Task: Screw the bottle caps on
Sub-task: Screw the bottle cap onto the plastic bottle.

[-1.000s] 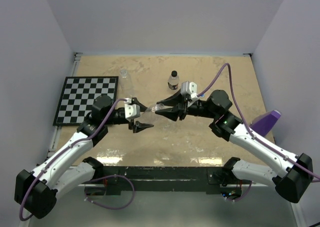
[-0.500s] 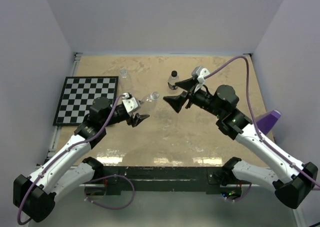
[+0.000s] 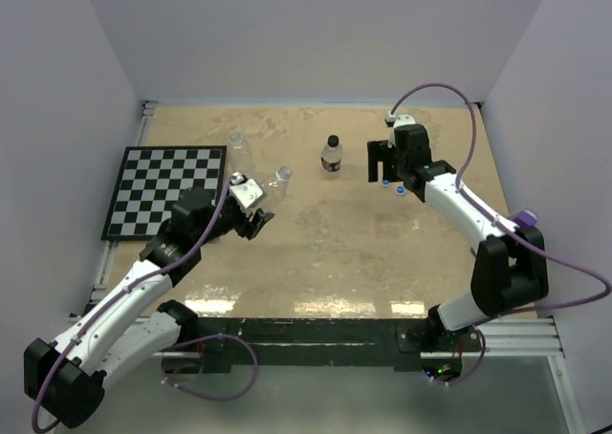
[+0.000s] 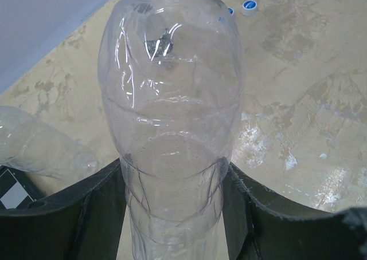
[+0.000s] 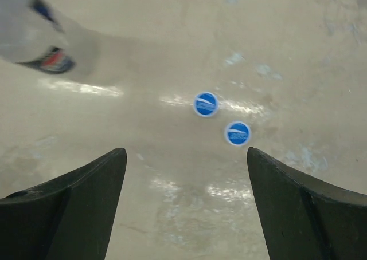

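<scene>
The robot's right gripper should next grab a blue cap by its sides, so the cap's bottom stays free to screw onto the clear bottle that has no cap.
My left gripper [image 3: 258, 216] is shut on the lower body of a clear uncapped bottle [image 3: 282, 180], which stands roughly upright; in the left wrist view that bottle [image 4: 172, 99] fills the gap between the left gripper [image 4: 175, 177] jaws. A second clear bottle [image 3: 236, 145] stands further back left. A third bottle [image 3: 331, 155] wears a black cap. Two blue caps [image 3: 384, 182] [image 3: 401, 191] lie on the table at the right. My right gripper [image 3: 381, 162] hovers open just behind them; the right wrist view shows the blue caps [image 5: 206, 104] [image 5: 237, 133] ahead of the empty right gripper [image 5: 186, 162].
A checkerboard mat [image 3: 167, 190] lies at the left of the tan table [image 3: 335, 252]. A purple object [image 3: 524, 220] sits behind the right arm at the table's right edge. White walls close in the back and sides.
My right gripper let go near the bottle's neck, opened wide and swung back right over the blue caps. My left gripper drew the clear bottle leftward and stood it upright.
</scene>
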Controlling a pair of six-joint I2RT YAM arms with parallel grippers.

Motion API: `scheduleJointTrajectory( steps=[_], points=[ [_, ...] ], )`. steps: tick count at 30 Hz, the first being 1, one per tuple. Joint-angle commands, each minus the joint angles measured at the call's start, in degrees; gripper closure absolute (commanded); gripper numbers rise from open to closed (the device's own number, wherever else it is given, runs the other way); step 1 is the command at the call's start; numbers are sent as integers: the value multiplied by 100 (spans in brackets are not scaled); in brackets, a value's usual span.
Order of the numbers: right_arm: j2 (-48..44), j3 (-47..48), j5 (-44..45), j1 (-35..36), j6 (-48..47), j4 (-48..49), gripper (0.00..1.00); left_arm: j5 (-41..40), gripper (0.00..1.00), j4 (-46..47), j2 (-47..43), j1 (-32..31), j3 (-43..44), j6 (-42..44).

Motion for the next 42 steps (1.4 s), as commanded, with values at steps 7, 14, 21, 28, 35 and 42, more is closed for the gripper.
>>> scheduleJointTrajectory(
  steps=[7,14,21,28,35,42],
  points=[
    [1251,694,78,-890,-414,-484,22,-278,76,249,-360,1,93,-107],
    [1884,896,-10,-960,-458,-510,34,-313,80,249,-395,10,75,-98],
    [2263,984,-46,-1013,-537,-519,41,-269,82,258,-378,1,66,-89],
    [2368,923,-186,-1057,-617,-519,46,-181,85,249,-360,1,75,-71],
    [2412,835,-265,-1084,-678,-458,58,-155,86,240,-351,1,66,-45],
    [2474,843,-362,-1119,-722,-475,64,-111,89,240,-325,1,66,-27]
  ],
)
